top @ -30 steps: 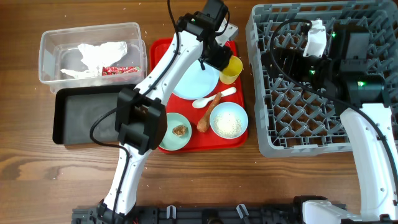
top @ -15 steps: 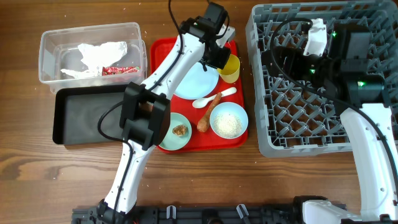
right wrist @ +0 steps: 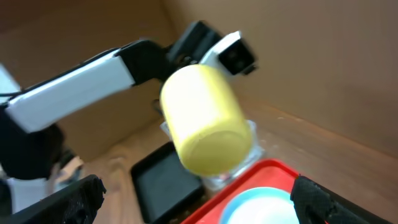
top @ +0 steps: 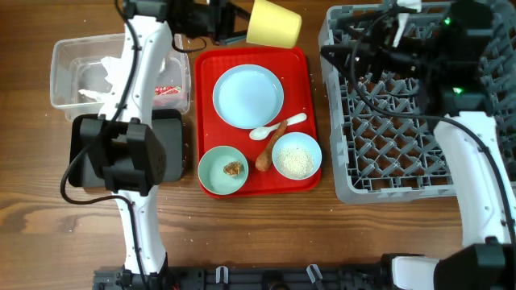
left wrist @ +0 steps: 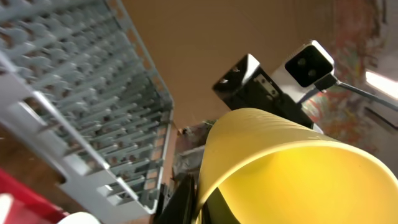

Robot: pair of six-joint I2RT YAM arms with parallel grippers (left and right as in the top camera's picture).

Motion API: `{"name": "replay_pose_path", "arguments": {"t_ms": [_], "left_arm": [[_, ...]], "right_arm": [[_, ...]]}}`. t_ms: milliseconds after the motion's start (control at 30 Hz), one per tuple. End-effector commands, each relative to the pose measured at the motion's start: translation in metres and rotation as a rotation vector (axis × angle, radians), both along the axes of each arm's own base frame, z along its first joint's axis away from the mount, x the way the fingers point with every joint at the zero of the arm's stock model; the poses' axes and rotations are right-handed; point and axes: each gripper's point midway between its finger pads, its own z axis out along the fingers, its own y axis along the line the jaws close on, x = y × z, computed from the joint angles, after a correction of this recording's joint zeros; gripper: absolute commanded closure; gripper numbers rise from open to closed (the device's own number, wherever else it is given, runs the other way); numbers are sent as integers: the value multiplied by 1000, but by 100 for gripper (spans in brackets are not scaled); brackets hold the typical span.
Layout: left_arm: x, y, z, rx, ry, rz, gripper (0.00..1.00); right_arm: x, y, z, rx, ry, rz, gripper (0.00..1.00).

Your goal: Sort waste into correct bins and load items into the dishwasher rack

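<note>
I will grab the cup's base end (top: 287,25) with my right gripper next, opposite my left gripper's hold on the cup's rim, to load the yellow cup into the rack (top: 403,129).
My left gripper (top: 242,24) is shut on the rim of the small yellow cup (top: 274,22) and holds it tipped in the air above the back edge of the red tray (top: 302,64). In the left wrist view the cup (left wrist: 292,168) fills the lower right, and the grey dishwasher rack (left wrist: 81,93) lies to the left. My right gripper (top: 339,55) stands open over the rack's (top: 403,129) left side, facing the cup (right wrist: 202,118). On the tray lie the pale blue plate (top: 248,97), white spoon (top: 278,126), carrot-like stick (top: 270,149), a bowl of rice (top: 297,159) and a bowl (top: 218,179) holding a brown scrap (top: 234,168).
The clear bin (top: 60,48) at the back left holds the crumpled napkin (top: 97,72) and the red wrapper (top: 165,90). The black bin (top: 176,149) sits in front of it, largely covered by my left arm. The right wrist view shows the black bin (right wrist: 165,180) and the plate (right wrist: 261,208).
My left gripper shut on the yellow cup and lifted it off the tray, up and toward the back. The left arm swung left. The right gripper turned toward the cup.
</note>
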Motion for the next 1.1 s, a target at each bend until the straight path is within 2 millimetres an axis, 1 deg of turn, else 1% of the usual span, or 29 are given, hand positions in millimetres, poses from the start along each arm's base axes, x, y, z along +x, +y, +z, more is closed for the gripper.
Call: {"name": "replay_pose_path", "arguments": {"t_ms": [0, 100, 167, 200, 267, 300, 433, 467, 500, 533, 567, 633, 667, 733, 800, 833, 867, 900, 933, 1000, 1033, 1067], "left_arm": [[-18, -20, 12, -58, -22, -82, 96], [-26, -32, 12, -58, -21, -111, 96], [-32, -40, 12, -59, -20, -129, 96], [-33, -42, 12, -59, -20, -136, 96], [-34, -44, 12, -58, -20, -139, 96], [-34, -44, 12, -58, -20, -139, 96], [-34, -44, 11, -56, -21, -137, 96], [-33, -44, 10, -49, -22, -133, 90], [-31, -45, 7, -31, -26, -122, 73], [-30, -45, 4, -16, -29, -111, 58], [-25, -44, -2, 18, -36, -88, 52], [-15, -44, -18, 112, -56, -30, 46], [-9, -43, -27, 165, -68, 4, 44], [5, -38, -48, 294, -86, 81, 41], [22, -27, -72, 448, -109, 174, 37], [28, -22, -80, 504, -121, 209, 34], [32, -18, -85, 540, -129, 231, 32], [36, -14, -90, 578, -134, 253, 32], [39, -9, -96, 622, -138, 277, 32], [47, 6, -110, 733, -144, 334, 30], [49, 12, -115, 778, -145, 355, 29], [52, 19, -120, 822, -147, 377, 29]], "right_arm": [[-8, 22, -5, 28, 27, 122, 0], [-14, 41, -4, 25, 9, 162, 0], [-14, 50, -7, 17, 13, 159, 1], [-15, 52, -7, 17, 15, 164, 6], [-15, 51, -7, 19, 21, 164, 23], [-15, 51, -7, 20, 22, 164, 28], [-14, 52, -3, 29, 15, 165, 40], [-14, 50, -3, 29, 14, 162, 40], [-10, 44, -1, 38, 33, 142, 43], [-6, 34, 0, 47, 54, 115, 43], [0, 19, 2, 62, 91, 71, 46], [7, -9, 3, 71, 145, -23, 47], [12, -24, -1, 64, 188, -105, 47], [18, -51, -12, 35, 269, -274, 46], [14, -83, -27, -43, 367, -501, 43], [5, -104, -35, -121, 420, -647, 43], [-9, -122, -41, -193, 481, -769, 43], [-17, -133, -44, -238, 517, -838, 43], [-38, -147, -50, -316, 595, -925, 46], [-75, -168, -64, -459, 746, -1031, 47], [-93, -177, -74, -512, 830, -1082, 47], [-104, -182, -82, -550, 882, -1104, 46]]}}
